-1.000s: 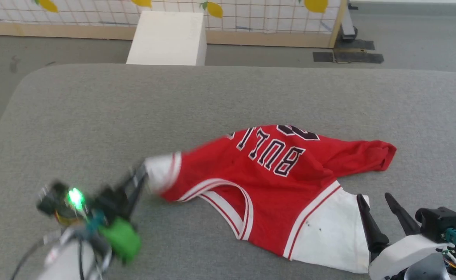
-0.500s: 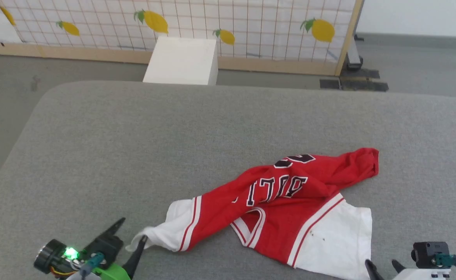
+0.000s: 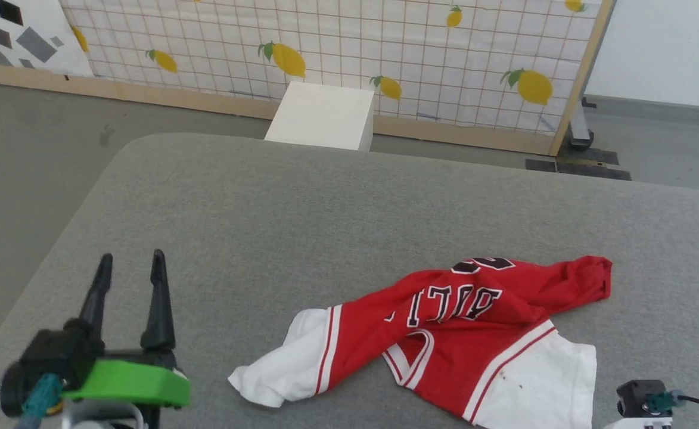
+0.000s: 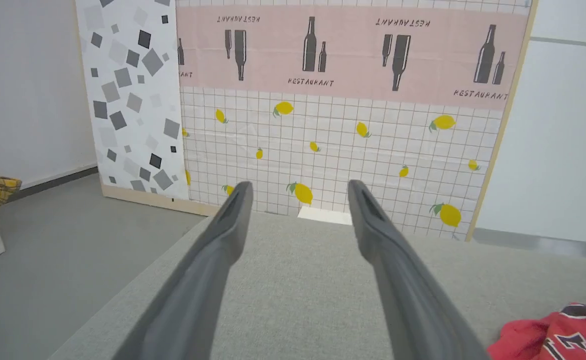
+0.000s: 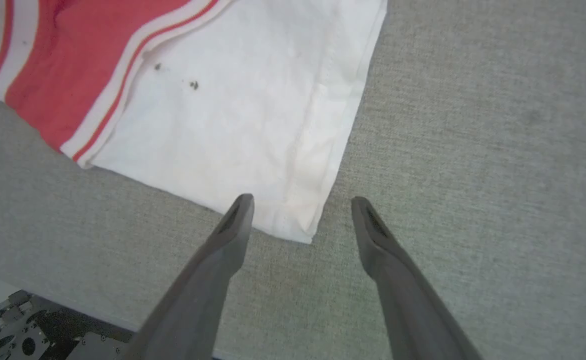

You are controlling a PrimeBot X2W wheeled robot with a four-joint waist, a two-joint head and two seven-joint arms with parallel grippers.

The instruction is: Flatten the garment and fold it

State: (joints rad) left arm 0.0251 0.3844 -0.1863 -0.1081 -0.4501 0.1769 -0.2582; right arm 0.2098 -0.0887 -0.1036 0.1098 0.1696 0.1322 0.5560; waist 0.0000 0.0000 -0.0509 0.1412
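Note:
I should grab the white sleeve (image 5: 231, 120) by its hemmed corner (image 5: 302, 225) next with my right gripper, so that I can flatten the jersey.
The garment (image 3: 444, 333), a red jersey with white sleeves and black lettering, lies crumpled on the grey padded table (image 3: 325, 220) at the lower right of the head view. My left gripper (image 3: 131, 268) stands open well to the left of it, empty, fingers pointing away over the table. A red fold of the garment (image 4: 562, 332) shows at the lower right of the left wrist view. My right gripper (image 5: 300, 207) is open and empty, just short of the corner of the white sleeve (image 5: 253, 130). Only part of its wrist (image 3: 647, 402) shows in the head view.
A white box (image 3: 322, 116) stands on the floor behind the table. Behind it runs a lemon-print panel (image 3: 385, 53) on a wooden frame. The table's rounded left edge (image 3: 63, 232) drops to the grey floor. The robot's dark base (image 5: 18, 340) shows below the table's near edge.
My left gripper let go of the white sleeve, opened and drew back to the left. The garment now lies slack. The head camera has tilted up and shifted.

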